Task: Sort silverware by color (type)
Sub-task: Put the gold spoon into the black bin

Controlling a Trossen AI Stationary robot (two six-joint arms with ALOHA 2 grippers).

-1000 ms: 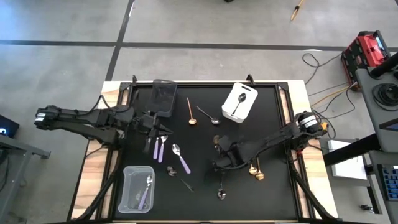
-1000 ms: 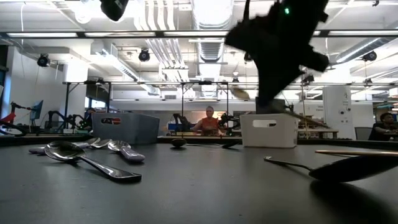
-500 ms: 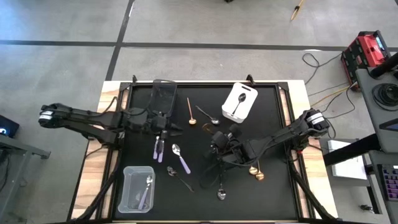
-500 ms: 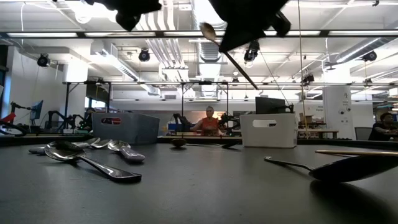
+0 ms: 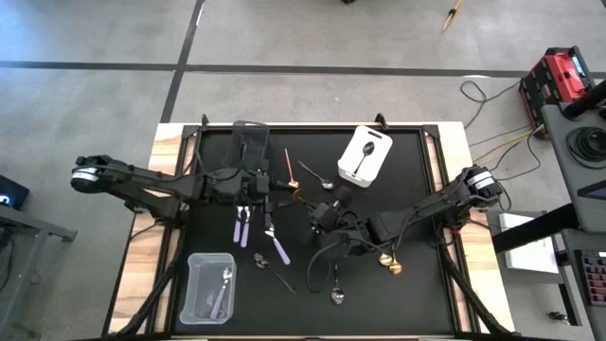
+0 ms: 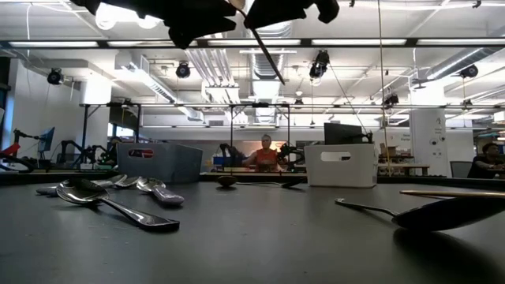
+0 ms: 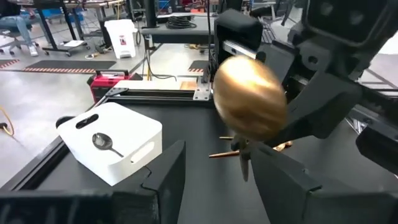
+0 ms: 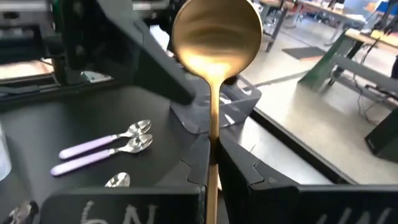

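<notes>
I will next grab the gold spoon with my left gripper by its neck below the spoon's bowl, to sort it into the dark bin (image 5: pixel 249 143).
A gold spoon (image 8: pixel 216 31) is held up over the middle of the black table (image 5: pixel 417 189) by my right gripper (image 5: pixel 320 212), which is shut on it. Its bowl (image 7: pixel 249 96) points at my left gripper (image 5: pixel 276 189). That gripper is open, and its two fingers stand to either side of the bowl, just short of it and not touching. Two lilac-handled spoons (image 5: pixel 242 225) lie flat side by side below the left gripper, and a third (image 5: pixel 276 243) lies beside them. A second gold spoon (image 5: pixel 289 170) lies on the table near the dark bin. My right gripper pinches the gold spoon's handle (image 8: pixel 213 146) between its two fingers, well below the bowl. The spoon lies across the fingers, with its bowl up above the fingertips and its tail slanting down below them. It is tilted and lifted clear of the table.
A dark bin (image 5: pixel 249 144) stands at the far left. A white bin (image 5: pixel 365 156) at the far middle holds a dark spoon. A clear bin (image 5: pixel 210 286) at the near left holds a lilac spoon. Dark spoons (image 5: pixel 315 176) (image 5: pixel 273 272) (image 5: pixel 336 292) and three gold ones lie loose.
My right gripper has risen from near the table with the gold spoon and gone toward the far edge and the left gripper. The spoon has tipped from about level to slanted. My left gripper has moved toward the table's right, up to the spoon's bowl.
</notes>
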